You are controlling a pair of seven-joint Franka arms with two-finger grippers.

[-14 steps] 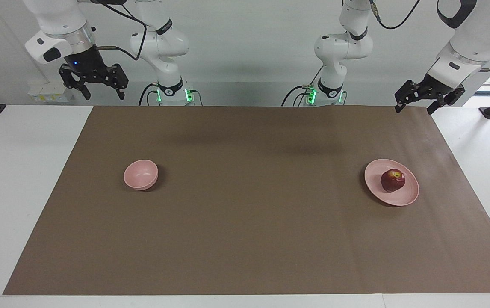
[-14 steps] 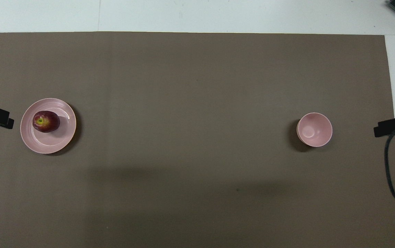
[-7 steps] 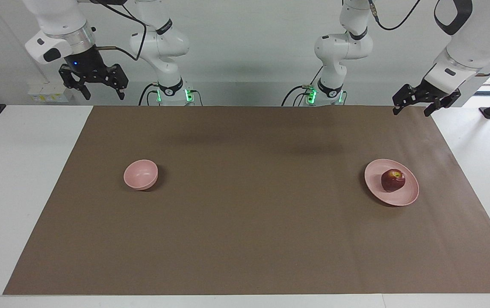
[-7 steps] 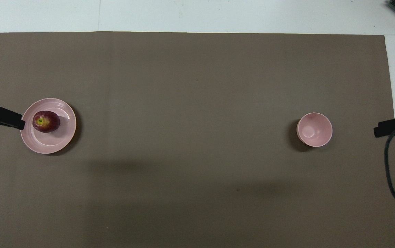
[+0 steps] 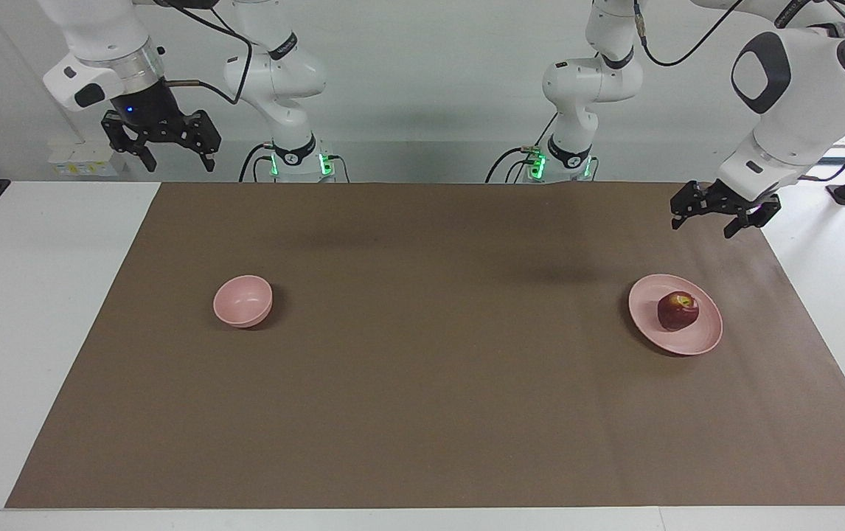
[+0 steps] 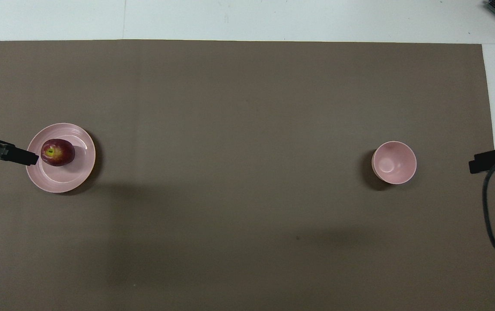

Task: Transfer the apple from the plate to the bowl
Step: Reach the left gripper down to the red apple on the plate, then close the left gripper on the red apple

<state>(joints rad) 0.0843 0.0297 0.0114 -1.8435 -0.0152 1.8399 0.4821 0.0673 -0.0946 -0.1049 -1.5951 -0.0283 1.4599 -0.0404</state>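
Observation:
Next, my left gripper grabs the dark red apple (image 6: 58, 152) by its rounded sides. Then it will bring the apple to my right gripper over the middle of the table.
The dark red apple (image 5: 678, 310) (image 6: 58, 152) rests on the pale pink plate (image 5: 655, 332) (image 6: 64, 182) toward the left arm's end of the brown mat. The small pink bowl (image 5: 242, 300) (image 6: 394, 162) stands empty toward the right arm's end. My left gripper (image 5: 703, 226) hangs open in the air above the mat beside the plate, touching nothing. In the overhead view one of its fingers (image 6: 16, 154) overlaps the plate's rim. My right gripper (image 5: 179, 164) waits open, raised at its own end of the table; a finger (image 6: 491, 160) shows at the mat's edge.
A brown mat (image 5: 422, 383) covers most of the white table (image 5: 39, 295). A black cable (image 6: 489, 207) hangs from the right arm over the mat's edge. Both arm bases stand at the robots' edge of the table.
My left gripper has come down and moved toward the plate and apple. The right arm, the apple, the plate and the bowl have stayed put.

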